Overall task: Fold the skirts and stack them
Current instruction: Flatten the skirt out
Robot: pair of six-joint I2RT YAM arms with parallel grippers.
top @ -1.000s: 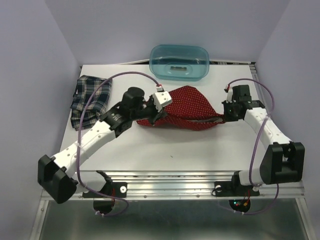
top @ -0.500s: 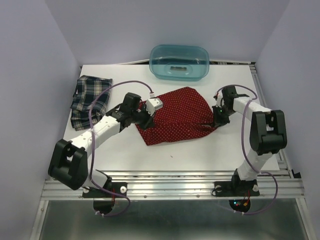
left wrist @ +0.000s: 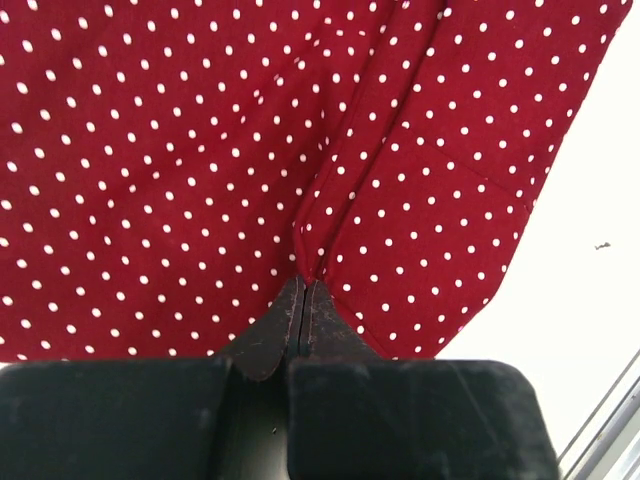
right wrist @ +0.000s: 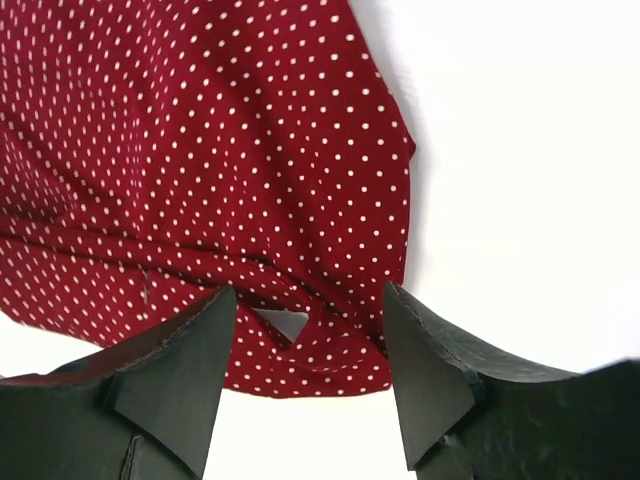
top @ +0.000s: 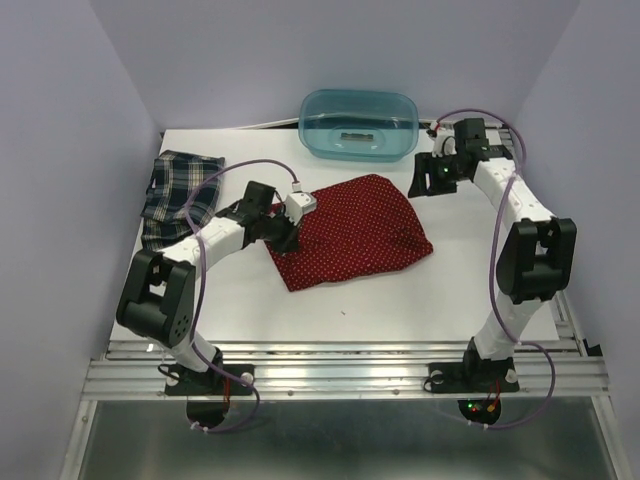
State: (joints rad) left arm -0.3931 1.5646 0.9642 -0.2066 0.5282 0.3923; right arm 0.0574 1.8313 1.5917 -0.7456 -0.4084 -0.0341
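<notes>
My left gripper is pinching a fold of the skirt. My right gripper should next grab the skirt's corner opposite that fold to stretch the red skirt flat for folding.
The red skirt with tiny white dots lies spread on the white table, folded over on itself. My left gripper sits at its left edge, and in the left wrist view it is shut on a pinched ridge of the red cloth. My right gripper hangs open above the table, past the skirt's far right corner. Seen from the right wrist, its jaws stand apart over the skirt's corner, apart from it. The plaid skirt lies bunched at the far left.
A translucent teal tub stands at the back middle, just left of the right gripper. The table's right edge rail runs close behind the right arm. Purple cables loop over both arms.
The right gripper opened, let go of the red skirt's right corner and rose back towards the tub. The skirt settled flat. The left gripper drew left, still pinching the cloth.
</notes>
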